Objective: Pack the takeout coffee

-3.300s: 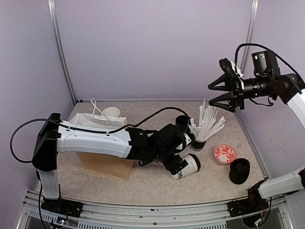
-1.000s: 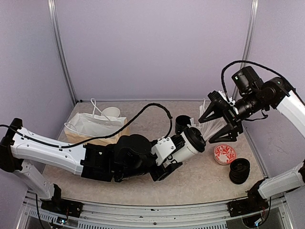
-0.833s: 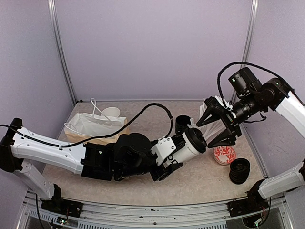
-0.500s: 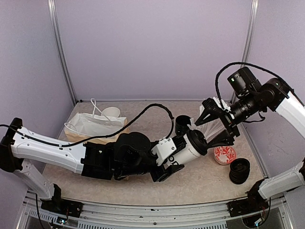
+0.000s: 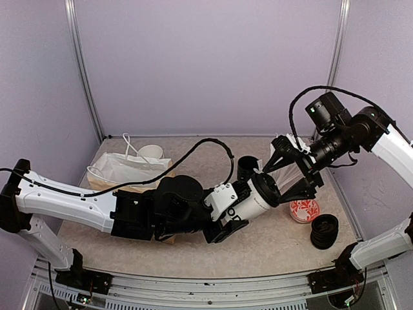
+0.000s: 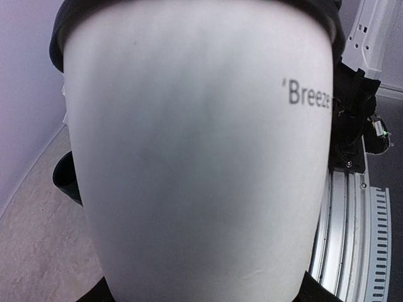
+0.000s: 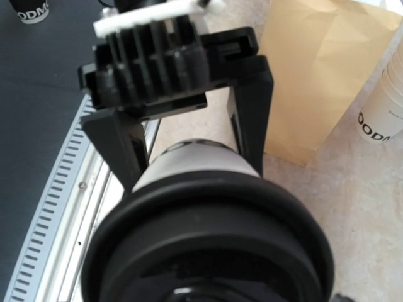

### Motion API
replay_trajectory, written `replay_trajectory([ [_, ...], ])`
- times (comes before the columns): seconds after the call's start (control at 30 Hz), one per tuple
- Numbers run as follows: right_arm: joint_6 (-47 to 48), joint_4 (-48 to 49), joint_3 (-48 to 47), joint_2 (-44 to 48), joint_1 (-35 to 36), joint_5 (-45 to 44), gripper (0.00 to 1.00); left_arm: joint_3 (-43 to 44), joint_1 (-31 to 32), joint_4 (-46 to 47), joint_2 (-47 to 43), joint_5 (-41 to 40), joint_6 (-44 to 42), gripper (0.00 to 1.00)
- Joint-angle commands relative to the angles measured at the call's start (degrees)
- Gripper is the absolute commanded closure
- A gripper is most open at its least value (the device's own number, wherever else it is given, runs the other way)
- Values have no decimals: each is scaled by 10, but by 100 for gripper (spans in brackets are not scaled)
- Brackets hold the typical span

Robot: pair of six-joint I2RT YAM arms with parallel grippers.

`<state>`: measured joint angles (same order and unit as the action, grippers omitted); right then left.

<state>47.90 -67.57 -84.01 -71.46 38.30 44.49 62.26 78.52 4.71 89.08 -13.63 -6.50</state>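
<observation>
My right gripper needs to grab the coffee cup by its black lid end (image 5: 265,188) (image 7: 208,236) next, so that the cup's base stays free to go into the bag.
My left gripper (image 5: 233,212) is shut on a white paper coffee cup (image 5: 251,203) with a black lid (image 5: 266,189), held tilted above the table with the lid toward the right. The cup (image 6: 195,157), lettered "Breeze", fills the left wrist view. My right gripper (image 5: 281,178) is open, its jaws spread above and below the lid without visible contact. In the right wrist view the lid (image 7: 208,245) is very close, and the left gripper (image 7: 192,165) clamps the cup body behind it. My right fingers do not show there.
A brown paper bag (image 5: 132,173) with white handles stands at back left, a white cup (image 5: 151,153) behind it. A black cup (image 5: 246,166) and white sticks (image 5: 292,163) sit behind the grippers. A red patterned disc (image 5: 304,209) and stacked black lids (image 5: 324,230) lie at right.
The left arm lifted the cup off the table and tilted it toward the right arm. The right gripper came down and left, closing in on the lid.
</observation>
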Motion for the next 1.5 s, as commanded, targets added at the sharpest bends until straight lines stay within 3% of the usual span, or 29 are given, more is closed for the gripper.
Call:
replay_trajectory([
  [0.0, -11, 10, 8, -6, 7, -7, 9, 11, -2, 21, -13, 15, 1, 39],
  [0.5, -13, 10, 8, -22, 13, 12, 16, 26, -7, 31, -3, 7, 16, 38],
  [0.7, -17, 6, -1, -25, 13, 13, 31, 29, -9, 27, 0, -26, 21, 35],
  [0.93, -28, 8, -6, -19, 13, -16, 42, 31, -10, 2, -11, -87, 31, 19],
  [0.97, -30, 9, -7, -17, 13, -21, 44, 31, -9, -5, -14, -98, 31, 5],
  [1.0, -32, 11, -7, -17, 12, -25, 44, 32, -8, -13, -17, -110, 32, 2],
  [1.2, -47, 14, -24, -19, -3, -50, 46, 98, 41, -159, -44, -152, 33, 1],
  [1.37, -53, 19, -37, -24, -12, -42, 48, 272, 123, -312, -82, -328, 36, 1],
  [1.47, -55, 19, -44, -39, -12, -39, 48, 404, 111, -459, -107, -391, 89, 5],
])
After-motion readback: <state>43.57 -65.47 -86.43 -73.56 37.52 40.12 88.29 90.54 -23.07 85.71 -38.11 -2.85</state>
